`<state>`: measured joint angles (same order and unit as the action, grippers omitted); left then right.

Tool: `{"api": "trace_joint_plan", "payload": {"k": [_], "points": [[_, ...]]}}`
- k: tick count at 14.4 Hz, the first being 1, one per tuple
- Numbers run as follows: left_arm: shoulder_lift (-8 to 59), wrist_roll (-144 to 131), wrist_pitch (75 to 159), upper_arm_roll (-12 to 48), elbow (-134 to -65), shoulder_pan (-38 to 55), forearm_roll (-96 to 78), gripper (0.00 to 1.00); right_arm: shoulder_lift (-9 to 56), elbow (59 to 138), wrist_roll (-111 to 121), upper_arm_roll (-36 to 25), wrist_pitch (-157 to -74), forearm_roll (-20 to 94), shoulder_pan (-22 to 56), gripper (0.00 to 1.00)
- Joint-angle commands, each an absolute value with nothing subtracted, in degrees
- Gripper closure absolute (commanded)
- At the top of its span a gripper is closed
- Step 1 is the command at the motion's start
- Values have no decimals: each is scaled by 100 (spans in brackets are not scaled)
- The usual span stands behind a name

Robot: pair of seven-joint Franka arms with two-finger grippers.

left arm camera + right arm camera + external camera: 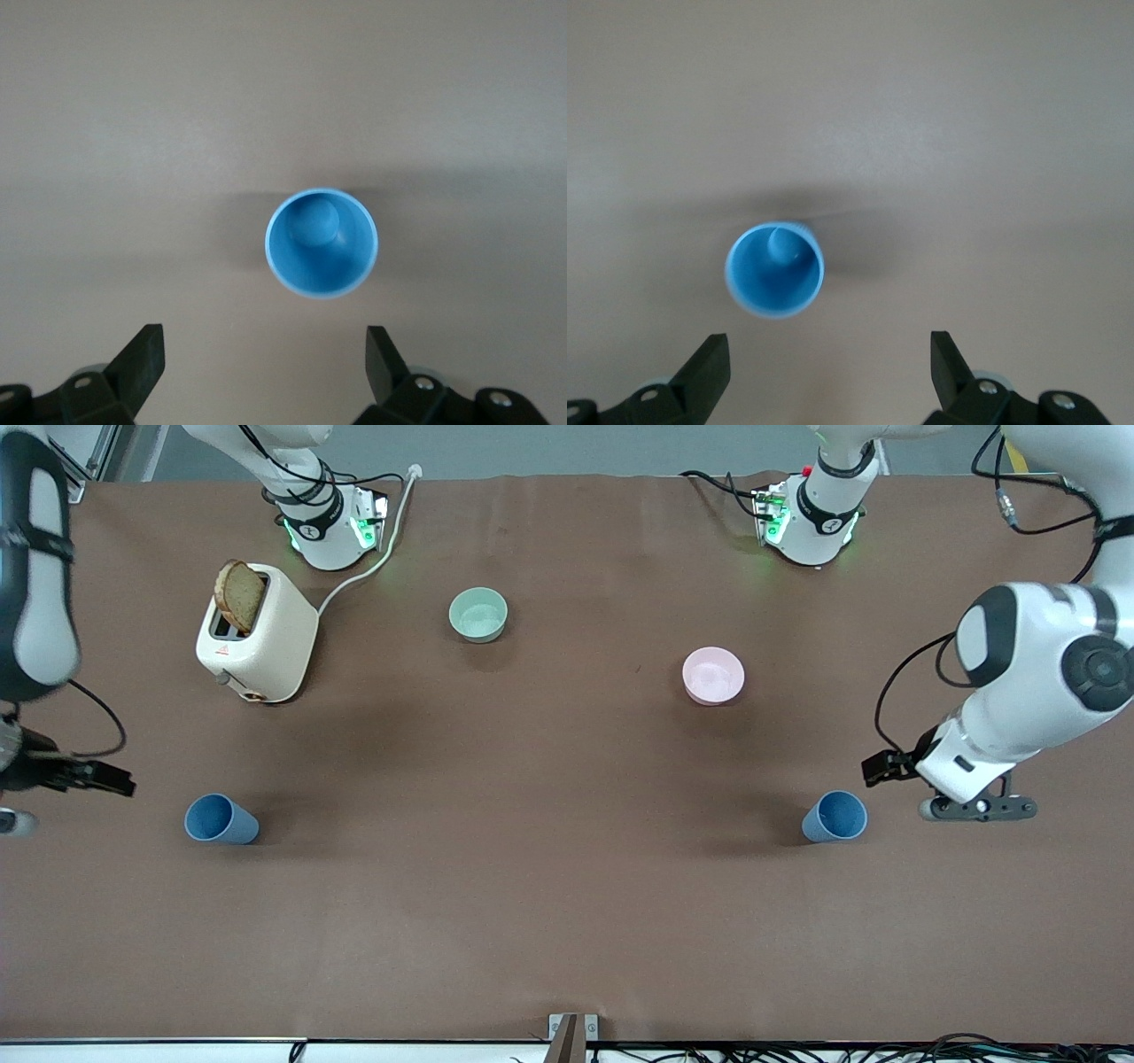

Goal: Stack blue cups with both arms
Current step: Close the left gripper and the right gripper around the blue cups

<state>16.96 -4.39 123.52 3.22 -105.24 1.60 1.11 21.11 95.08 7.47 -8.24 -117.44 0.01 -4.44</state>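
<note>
My right gripper is going to pick up a blue cup by its rim next, to stack the blue cups.
Two blue cups stand upright and far apart on the brown table. One cup [834,817] is toward the left arm's end; it shows in the left wrist view [321,242] just ahead of my left gripper [266,354], which is open and empty. In the front view the left gripper [974,806] hovers beside this cup. The other cup [221,819] is toward the right arm's end; it shows in the right wrist view [774,269] ahead of my open, empty right gripper [830,354], off toward one fingertip. The right gripper [18,815] is at the view's edge.
A cream toaster [257,646] with a slice of bread in it stands near the right arm's base. A pale green bowl [478,614] and a pink bowl [713,675] sit mid-table, farther from the front camera than the cups.
</note>
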Motion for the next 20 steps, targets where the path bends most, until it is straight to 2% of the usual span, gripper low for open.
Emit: {"api": "trace_joint_plan", "payload": {"k": [1, 3, 4, 7, 8, 12, 14, 15, 20], "points": [[2116, -483, 12813, 352, -10503, 141, 141, 2, 2354, 10036, 800, -809, -12557, 26, -387, 0], [2433, -492, 13103, 352, -10485, 114, 141, 15, 2609, 10282, 817, -800, -13111, 26, -378, 0], [2548, -492, 13218, 352, -10468, 97, 132, 18, 2689, 10388, 826, -791, -13313, 26, -369, 0], [2794, -501, 13412, 352, -10459, 123, 132, 39, 2838, 10582, 835, -782, -13710, 35, -325, 1], [2804, -501, 13421, 352, -10468, 114, 132, 48, 2917, 10582, 835, -782, -13781, 26, -308, 9], [2856, -510, 13412, 352, -10459, 105, 123, 83, 3050, 10573, 826, -765, -13799, 70, -316, 51], [2848, -510, 13412, 360, -10459, 114, 123, 98, 3059, 10573, 826, -765, -13799, 245, -325, 89], [2839, -510, 13412, 360, -10459, 123, 114, 99, 3059, 10565, 826, -765, -13790, 429, -360, 100], [2524, -877, 13036, 448, -10293, 491, 106, 100, 2954, 10372, 1072, -791, -13484, 606, -378, 100]]}}
